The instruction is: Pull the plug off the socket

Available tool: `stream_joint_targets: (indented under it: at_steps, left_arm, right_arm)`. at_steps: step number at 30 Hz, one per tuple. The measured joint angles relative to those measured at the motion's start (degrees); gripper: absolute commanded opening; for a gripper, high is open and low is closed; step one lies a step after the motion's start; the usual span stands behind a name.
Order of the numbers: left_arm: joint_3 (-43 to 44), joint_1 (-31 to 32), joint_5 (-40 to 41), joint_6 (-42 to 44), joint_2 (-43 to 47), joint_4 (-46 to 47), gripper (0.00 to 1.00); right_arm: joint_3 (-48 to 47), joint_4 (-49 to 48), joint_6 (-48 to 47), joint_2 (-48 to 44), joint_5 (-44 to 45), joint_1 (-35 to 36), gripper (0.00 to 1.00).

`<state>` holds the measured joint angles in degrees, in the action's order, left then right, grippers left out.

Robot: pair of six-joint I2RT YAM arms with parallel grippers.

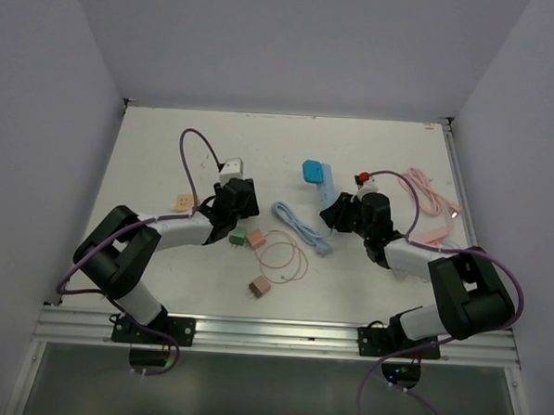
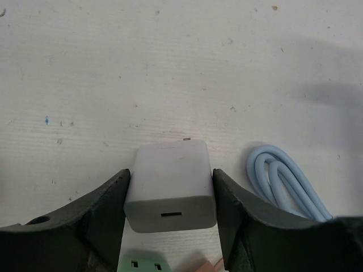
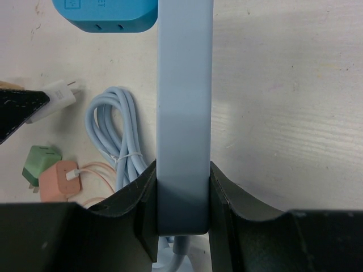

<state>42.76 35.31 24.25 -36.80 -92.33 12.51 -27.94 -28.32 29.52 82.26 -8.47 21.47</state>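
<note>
The robot's left gripper needs to open now, since the white plug is low above empty table and would land there.
A white plug point(image 2: 170, 184) sits between my left gripper's point(image 2: 171, 173) black fingers, which are shut on its two sides. In the top view this plug point(image 1: 231, 166) is at the left of the table, well apart from the socket. The socket is a long light-blue strip point(image 3: 184, 102), and my right gripper point(image 3: 183, 167) is shut on its near end. From above, the strip point(image 1: 326, 184) runs away from the right gripper point(image 1: 331, 203). A blue plug point(image 3: 105, 14) rests against the left side of the strip's far end.
A coiled light-blue cable point(image 1: 301, 225) lies between the arms. A green plug point(image 1: 236, 235), a pink plug point(image 1: 254, 236), a thin pink wire point(image 1: 284, 256) and a brown plug point(image 1: 258, 286) lie nearer the front. A pink cable point(image 1: 426, 192) is at the right, and a beige plug point(image 1: 182, 202) at the left.
</note>
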Motion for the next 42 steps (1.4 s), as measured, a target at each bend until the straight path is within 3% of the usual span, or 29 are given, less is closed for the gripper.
stream_joint_targets:
  at_steps: [1, 2, 5, 9, 15, 29, 38, 42]
  left_arm:
    - [0.0, 0.0, 0.0, 0.0, 0.0, 0.1, 0.5]
    - [-0.1, 0.0, 0.0, 0.0, 0.0, 0.2, 0.56]
    - [-0.4, 0.0, 0.0, 0.0, 0.0, 0.6, 0.64]
    - [-0.5, 0.0, -0.4, 0.1, 0.4, 0.5, 0.84]
    - [-0.5, 0.0, -1.0, 0.0, 3.6, -0.2, 0.97]
    - [6.4, 0.0, -12.3, -3.7, 8.6, -1.3, 0.99]
    - [11.0, 0.0, -17.9, -9.2, 4.9, 0.0, 0.92]
    - [11.9, 0.0, -19.1, -12.3, 1.7, 0.1, 0.83]
  right_arm:
    - [0.0, 0.0, 0.0, 0.0, -0.1, 0.0, 0.0]
    - [0.0, 0.0, 0.0, 0.0, -0.2, 0.0, 0.0]
    - [0.0, 0.0, 0.0, 0.2, -0.3, 0.0, 0.0]
    - [-0.1, 0.0, 0.0, 0.7, -0.3, 0.0, 0.0]
    - [-0.1, 0.0, -0.2, 0.7, -0.9, 0.0, 0.0]
    - [-0.8, -1.4, -2.2, 1.4, -6.0, 2.0, 0.0]
    - [-1.4, -3.2, -5.2, 1.4, -9.3, 5.2, 0.0]
    - [-1.4, -3.6, -5.9, 1.4, -10.3, 5.6, 0.0]
